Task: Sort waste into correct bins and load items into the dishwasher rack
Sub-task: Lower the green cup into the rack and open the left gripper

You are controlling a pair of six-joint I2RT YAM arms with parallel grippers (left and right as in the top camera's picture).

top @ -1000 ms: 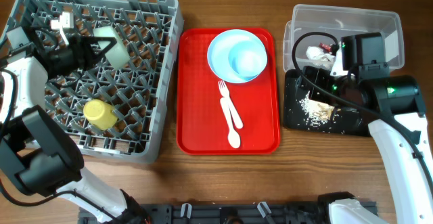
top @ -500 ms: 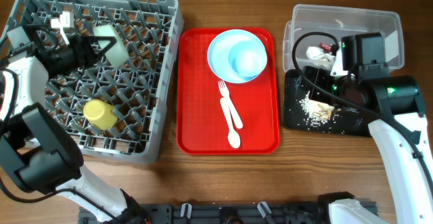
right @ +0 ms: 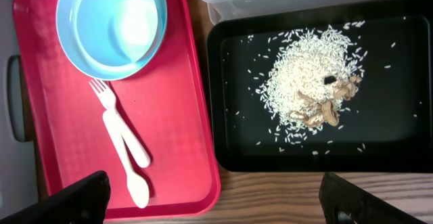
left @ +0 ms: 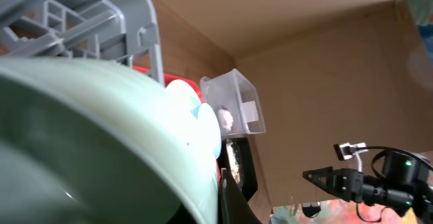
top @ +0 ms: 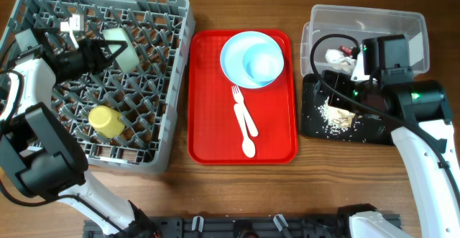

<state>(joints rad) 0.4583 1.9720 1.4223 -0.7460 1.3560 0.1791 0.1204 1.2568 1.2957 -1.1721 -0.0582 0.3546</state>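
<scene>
The green cup [top: 123, 41] stands among pegs inside the rack's sides and would rest in the rack if the left gripper opened now, so the left gripper needs to let go of the green cup.
My left gripper [top: 109, 50] is shut on the pale green cup [top: 123, 41], which stands among the pegs at the back of the grey dishwasher rack [top: 175, 65]. The green cup fills much of the left wrist view [left: 81, 136]. The yellow cup [top: 106, 121] lies in the rack. My right gripper [right: 216, 207] is open and empty, hovering over the black tray [right: 237, 136], which holds the food scraps [right: 311, 88]. The blue bowl [top: 262, 63] sits on the blue plate [top: 231, 57]. The fork [top: 239, 105] and spoon [top: 246, 141] lie on the red tray. The clear tub [top: 374, 19] holds the tissue [top: 338, 56] and red wrapper [top: 346, 49].
The red serving tray [top: 208, 137] lies between the rack and the bins. The black tray [top: 366, 130] sits just in front of the clear tub. Bare wooden tabletop [top: 345, 180] runs along the front. A cable loops from the right arm over the tub.
My left arm has shifted slightly to the right, with the green cup still between its fingers. The right arm has not moved.
</scene>
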